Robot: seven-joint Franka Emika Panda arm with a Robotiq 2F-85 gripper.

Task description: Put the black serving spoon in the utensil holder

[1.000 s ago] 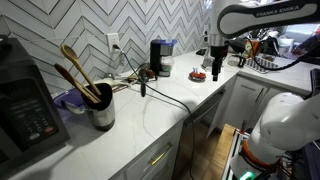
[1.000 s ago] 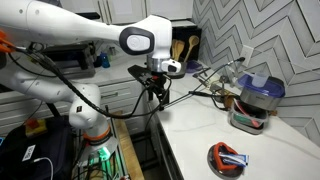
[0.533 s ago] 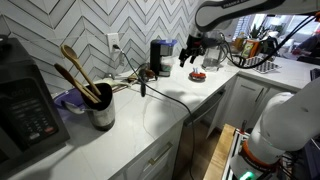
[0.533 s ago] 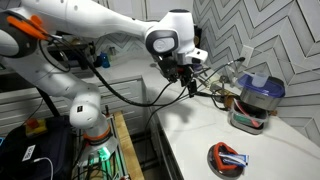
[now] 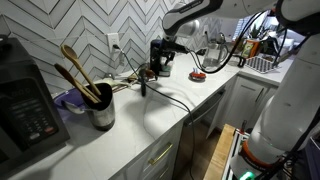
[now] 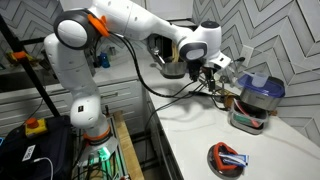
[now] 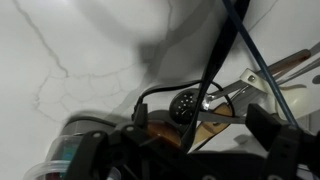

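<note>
The robot should next use its gripper to grab the black serving spoon across its thin dark stem, so the spoon's wider handle end stays free to go into the utensil holder [image 5: 102,115].
The utensil holder [image 5: 102,115] is a dark grey canister at the counter's left, with light-brown wooden spoons [image 5: 78,72] standing in it. My gripper [image 5: 160,62] hovers over a pile of utensils by the wall, far from the holder; it also shows in an exterior view [image 6: 208,72]. In the wrist view the gripper [image 7: 180,150] is open and empty, fingers apart at the bottom. Just beyond them lie a round metal skimmer head [image 7: 182,105] with holes, plus metal tongs [image 7: 240,88] and wooden handles. I cannot pick the skimmer out in the exterior views.
A black appliance with a button panel [image 5: 25,105] stands left of the holder. A coffee machine [image 5: 160,48] stands behind the gripper. A black cable [image 5: 170,97] crosses the counter. A red bowl [image 6: 228,157] and a blue-lidded container [image 6: 258,100] sit further along.
The arm has swung from the counter's sink end towards the wall and now hangs over the utensil pile by the coffee machine. The gripper stays empty. The holder and wooden spoons have not moved.
</note>
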